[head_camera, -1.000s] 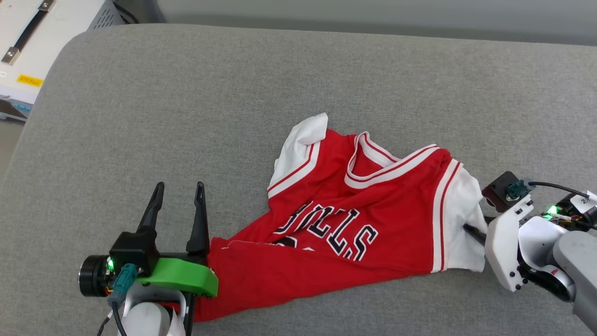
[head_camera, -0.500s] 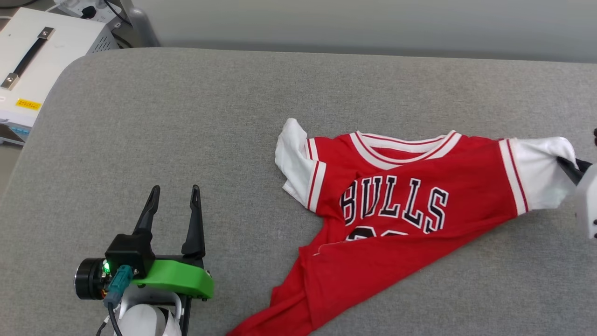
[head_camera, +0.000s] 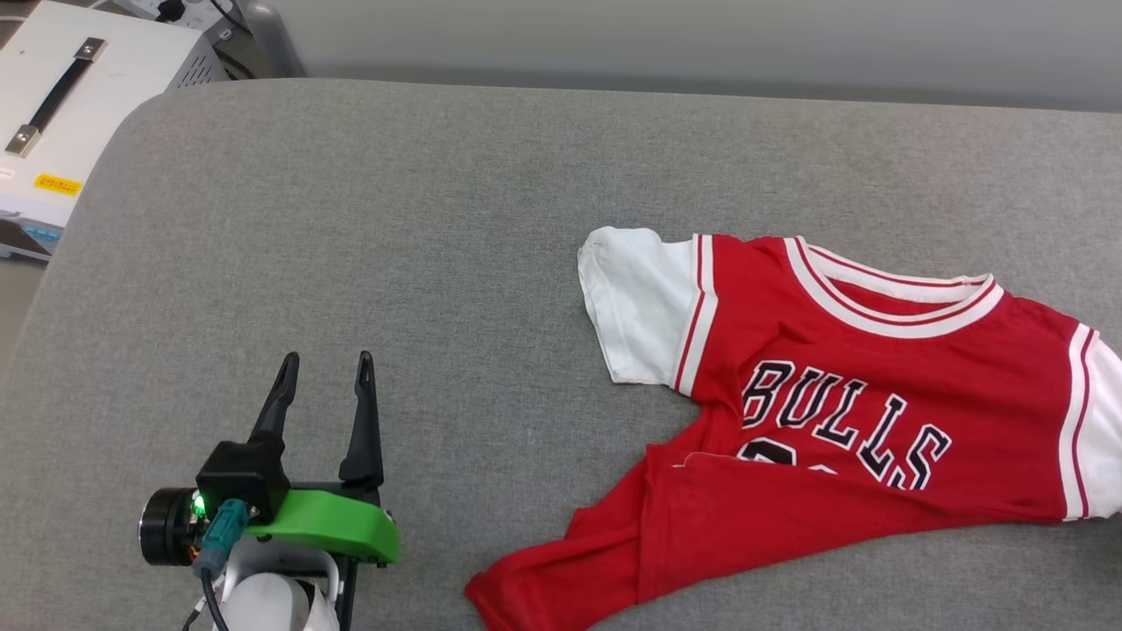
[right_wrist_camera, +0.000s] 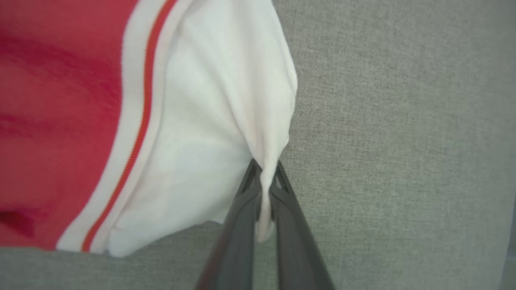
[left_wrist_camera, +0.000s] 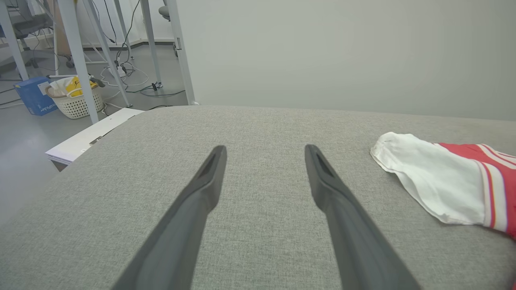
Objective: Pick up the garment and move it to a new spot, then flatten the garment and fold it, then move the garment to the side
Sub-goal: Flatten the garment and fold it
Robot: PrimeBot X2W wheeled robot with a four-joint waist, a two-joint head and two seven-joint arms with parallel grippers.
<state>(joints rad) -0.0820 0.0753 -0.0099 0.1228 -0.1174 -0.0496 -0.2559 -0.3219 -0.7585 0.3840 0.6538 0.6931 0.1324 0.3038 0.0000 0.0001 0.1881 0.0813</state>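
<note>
The left gripper pinches the jersey by the hem of its white sleeve [head_camera: 594, 289] next, where a loose edge shows, as the red body [head_camera: 894, 400] still lies folded over itself and needs to be spread out.
The garment [head_camera: 841, 412], a red jersey T-shirt with white sleeves and black "BULLS" lettering, lies front up on the right of the grey cushion [head_camera: 438, 219], running off the right edge of the head view. Its lower part is folded over and trails toward the front. My right gripper [right_wrist_camera: 264, 169] is shut on the edge of one white sleeve [right_wrist_camera: 225, 121], the cloth bunched between the fingers. My left gripper [head_camera: 324, 372] stands open over bare cushion at the lower left, well apart from the garment. The other white sleeve [left_wrist_camera: 423, 177] lies to the right of its fingers.
A white case with a black handle [head_camera: 61, 79] stands past the cushion's far left corner. In the left wrist view, a pale wall [left_wrist_camera: 342, 52] rises behind the cushion, with metal table legs [left_wrist_camera: 76, 52], a white basket [left_wrist_camera: 76, 102] and a blue box [left_wrist_camera: 32, 94] on the floor.
My right gripper closed on the white sleeve and dragged the garment to the right, leaving the head view. The shirt spread out wider. The head camera shifted slightly. The left gripper stayed put.
</note>
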